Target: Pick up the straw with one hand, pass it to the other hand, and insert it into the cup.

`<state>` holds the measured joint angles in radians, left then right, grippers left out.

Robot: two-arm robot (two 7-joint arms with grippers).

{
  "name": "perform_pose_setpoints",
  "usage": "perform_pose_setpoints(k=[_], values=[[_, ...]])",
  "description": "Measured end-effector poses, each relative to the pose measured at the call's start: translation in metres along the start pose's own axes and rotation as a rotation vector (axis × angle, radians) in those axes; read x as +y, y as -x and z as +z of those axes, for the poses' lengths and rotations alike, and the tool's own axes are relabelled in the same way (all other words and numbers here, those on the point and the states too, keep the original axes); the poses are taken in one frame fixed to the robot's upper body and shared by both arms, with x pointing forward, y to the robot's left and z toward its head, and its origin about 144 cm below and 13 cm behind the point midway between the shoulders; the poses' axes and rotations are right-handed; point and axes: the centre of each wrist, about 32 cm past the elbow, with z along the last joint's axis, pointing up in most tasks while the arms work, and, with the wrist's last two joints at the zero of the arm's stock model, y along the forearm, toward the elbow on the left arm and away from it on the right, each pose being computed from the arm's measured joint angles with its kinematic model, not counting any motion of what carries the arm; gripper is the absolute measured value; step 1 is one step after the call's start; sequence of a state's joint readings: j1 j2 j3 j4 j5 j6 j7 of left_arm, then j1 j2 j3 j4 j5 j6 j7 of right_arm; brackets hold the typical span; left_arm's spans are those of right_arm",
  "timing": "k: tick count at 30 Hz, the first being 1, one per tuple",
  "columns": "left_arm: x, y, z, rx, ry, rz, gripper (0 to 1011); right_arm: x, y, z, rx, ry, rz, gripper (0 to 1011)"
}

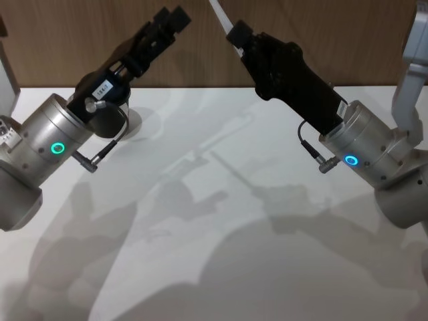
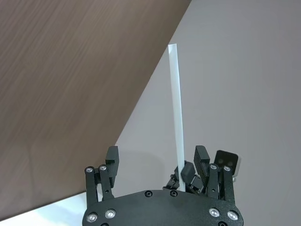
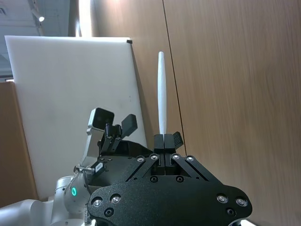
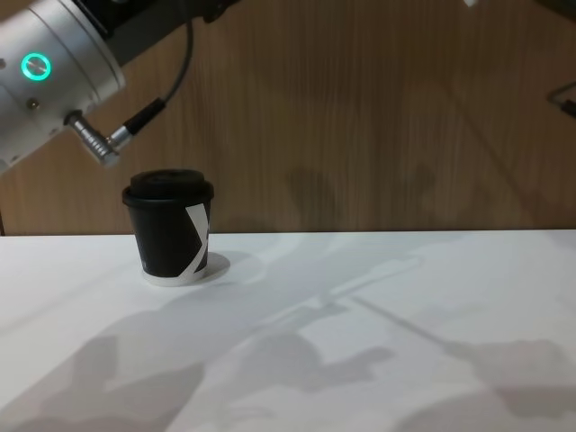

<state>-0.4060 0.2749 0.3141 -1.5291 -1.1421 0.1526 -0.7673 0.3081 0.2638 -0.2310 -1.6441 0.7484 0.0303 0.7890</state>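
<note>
My left gripper grabs the straw by its bare upper length (image 1: 221, 15) next, since my right gripper's closed fingers cover the straw near its lower end.
My right gripper (image 1: 235, 32) is raised at the back, shut on the thin white straw (image 1: 219, 12), which runs up out of the head view. In the right wrist view the straw (image 3: 161, 94) stands straight out from the closed fingertips of that gripper (image 3: 164, 137). My left gripper (image 1: 170, 17) is raised opposite it, open, with nothing held. In the left wrist view the straw (image 2: 175, 108) is beyond its spread fingers (image 2: 112, 157), without touching. The black lidded cup (image 4: 169, 225) stands upright on the table at the left, below the left arm.
The white table (image 4: 378, 342) stretches in front of a wood-panelled wall (image 4: 360, 108). A white board (image 3: 61, 94) leans against that wall. A thin black cable (image 4: 153, 108) hangs from the left arm above the cup.
</note>
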Motion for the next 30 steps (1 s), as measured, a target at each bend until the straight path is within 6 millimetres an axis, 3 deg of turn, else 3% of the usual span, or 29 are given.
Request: perform_pose_setpoints(k=[30], values=[[-0.027, -0.01, -0.004, 0.035, 0.031, -0.117, 1003, 0.0, 0.0, 0.0, 0.0, 0.0, 0.0, 6]])
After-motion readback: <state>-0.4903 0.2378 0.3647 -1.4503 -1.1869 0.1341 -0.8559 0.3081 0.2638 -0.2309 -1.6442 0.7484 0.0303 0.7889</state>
